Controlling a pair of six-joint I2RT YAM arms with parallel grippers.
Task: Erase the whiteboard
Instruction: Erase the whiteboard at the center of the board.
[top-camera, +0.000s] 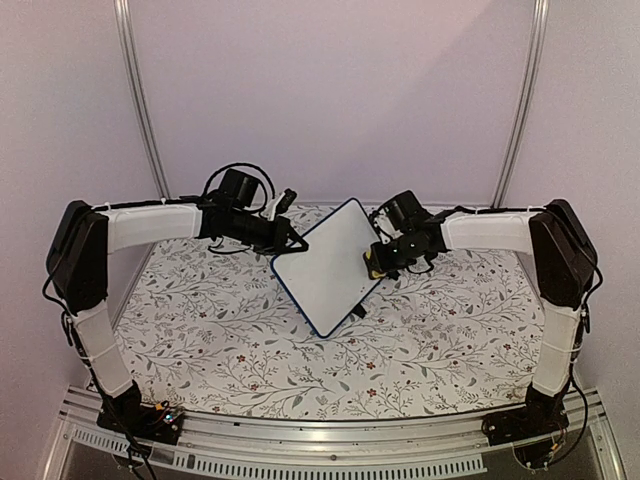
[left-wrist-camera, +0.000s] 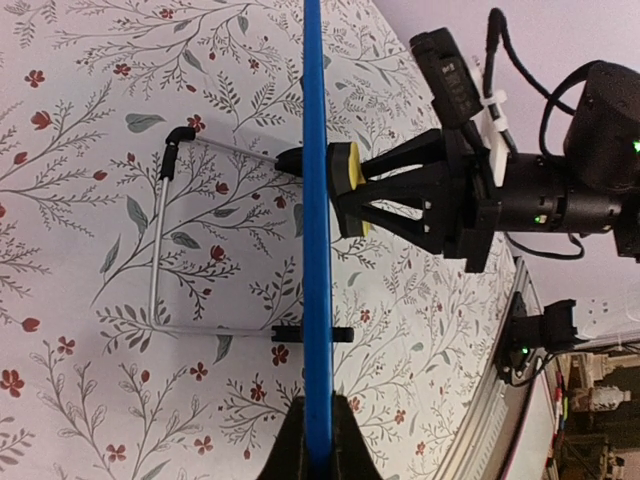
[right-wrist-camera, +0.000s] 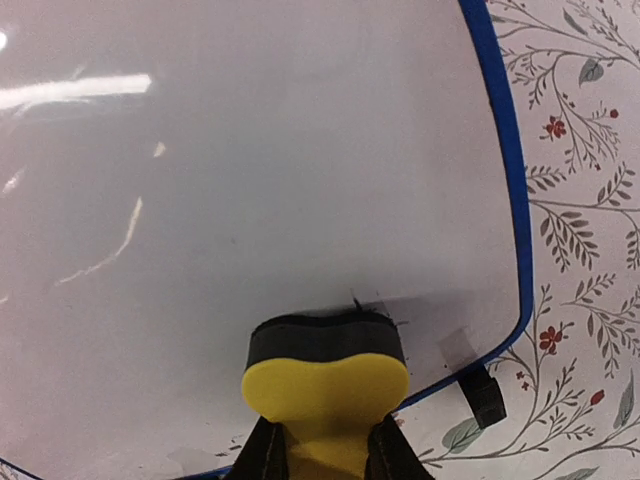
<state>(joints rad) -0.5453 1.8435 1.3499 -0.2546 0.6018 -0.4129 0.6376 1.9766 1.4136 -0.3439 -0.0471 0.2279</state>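
Observation:
I should keep holding the yellow eraser (right-wrist-camera: 325, 380) with my right gripper: it is on the tilted front of the board, short of the flat cloth, and would slide off if I opened now. I should raise it about 7 cm and move it about 5 cm outward first, before it's time to let go.
The whiteboard (top-camera: 322, 268) has a blue frame and stands tilted on the floral cloth, one corner pointing up. My left gripper (top-camera: 291, 241) is shut on its upper left edge. In the left wrist view the whiteboard (left-wrist-camera: 316, 250) shows edge-on, clamped between my fingers (left-wrist-camera: 345, 445). My right gripper (top-camera: 373, 263) is shut on a yellow eraser (right-wrist-camera: 325, 380) whose black felt presses on the board face (right-wrist-camera: 250, 150) near its right corner. That face looks white, with only faint streaks and a few dark specks by the felt. The eraser (left-wrist-camera: 347, 176) touches the board's right side.
A wire stand (left-wrist-camera: 160, 245) props the board from behind, with a black foot (right-wrist-camera: 484, 394) at the corner. Flower-patterned cloth (top-camera: 220, 330) covers the table. Metal rails (top-camera: 140, 100) rise at the back, and the arm bases sit on the near rail (top-camera: 320, 440).

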